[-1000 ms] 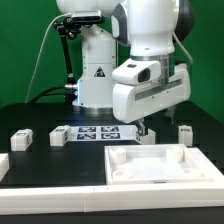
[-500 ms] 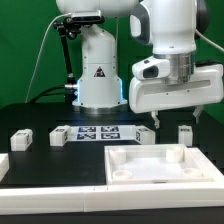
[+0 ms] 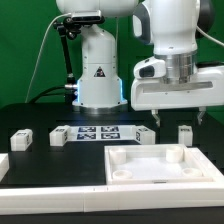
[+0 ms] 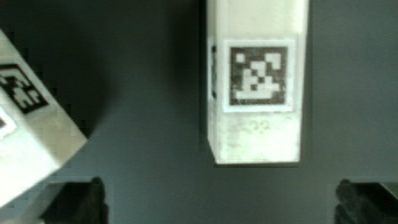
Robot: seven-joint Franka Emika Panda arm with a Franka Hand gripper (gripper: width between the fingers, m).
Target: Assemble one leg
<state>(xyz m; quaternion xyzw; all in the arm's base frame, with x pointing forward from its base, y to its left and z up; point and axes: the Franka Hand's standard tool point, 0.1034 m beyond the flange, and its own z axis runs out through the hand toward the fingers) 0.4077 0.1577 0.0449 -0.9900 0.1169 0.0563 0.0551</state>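
My gripper is to grab the small white leg next by its marker-tagged end, so that the leg can fill a corner pocket of the white square piece.
In the exterior view my gripper hangs open and empty just above a small white leg that stands on the black table at the exterior view's right. In the wrist view this leg is an oblong white block with a black-and-white marker on its face. It lies ahead of my open gripper, whose dark fingertips stand wide apart with nothing between them. Another white tagged piece shows at the edge of the wrist view.
The large white square piece with corner pockets lies in front, close under the gripper. The marker board lies at the middle back. More small white legs stand beside it. The robot base stands behind.
The gripper has moved to the exterior view's right and slightly up, from above the large piece's back edge to above the right-hand leg. It stays open. No part has moved.
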